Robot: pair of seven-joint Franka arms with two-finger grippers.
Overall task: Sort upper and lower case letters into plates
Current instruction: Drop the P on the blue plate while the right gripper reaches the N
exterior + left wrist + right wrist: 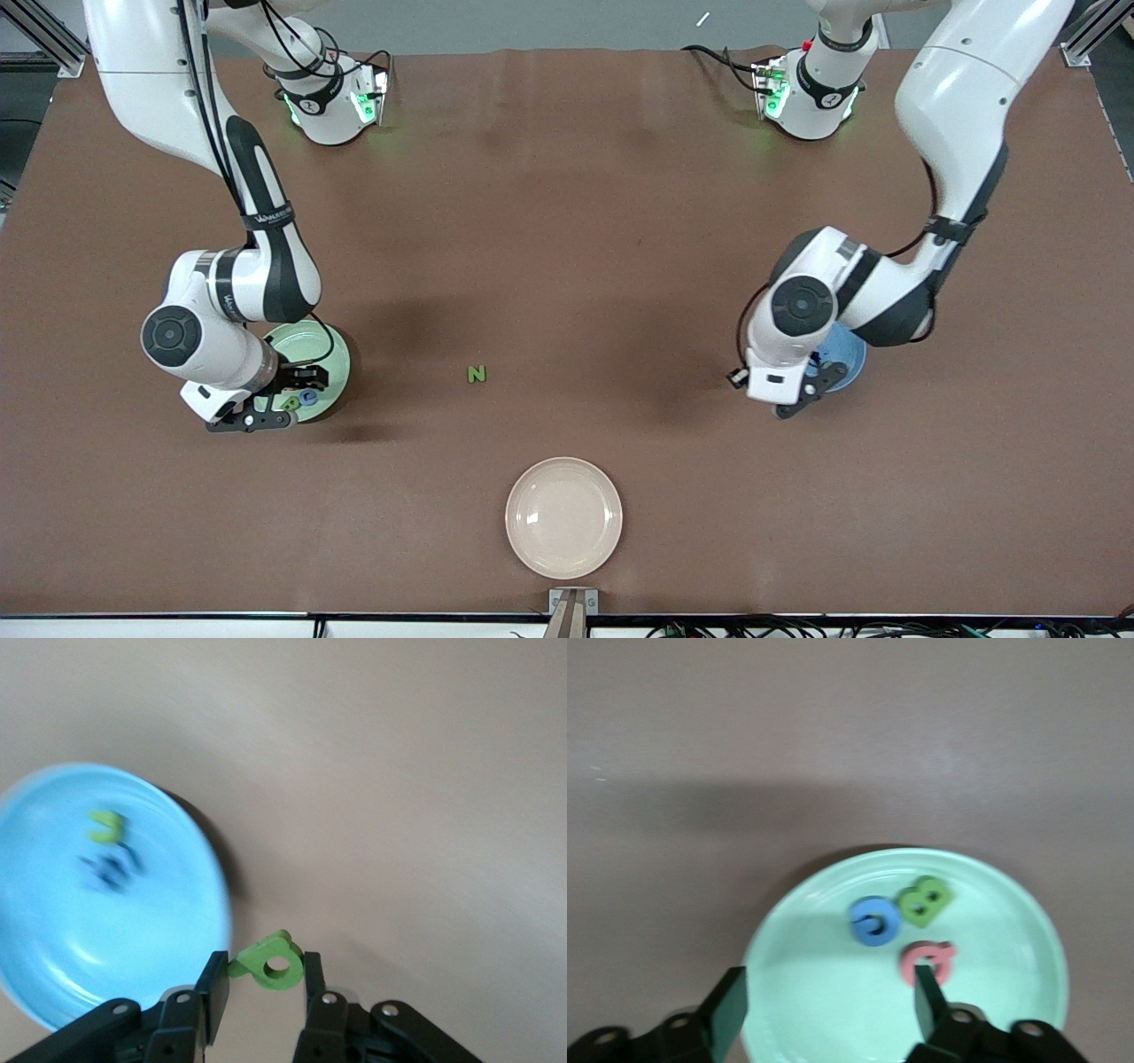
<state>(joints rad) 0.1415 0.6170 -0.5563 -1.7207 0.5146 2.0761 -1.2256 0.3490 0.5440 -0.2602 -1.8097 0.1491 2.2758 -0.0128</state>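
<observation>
The green p [266, 962] is still short of the blue plate's rim and would miss it if I opened now, so my left gripper needs to keep holding it and move about 7 cm across, over the plate, and about 2 cm down before letting go.
My left gripper [815, 383] is shut on the small green p [270, 961] and holds it over the table just beside the bright blue plate [852, 354]. In the left wrist view [264, 970] that plate [62, 930] holds a green u-like letter [108, 827] and a blurred blue letter [111, 870]. My right gripper [301, 383] hangs open and empty over the pale green plate [330, 350]. In the right wrist view [828, 988] this plate [1010, 930] holds the blue C [875, 921], green B [924, 901] and pink Q [928, 962]. The green N [477, 374] lies on the table between the two plates.
A cream-white round plate [563, 516] sits near the table edge closest to the front camera, nearer than the N. Both arm bases [332, 97] stand along the top edge of the brown table.
</observation>
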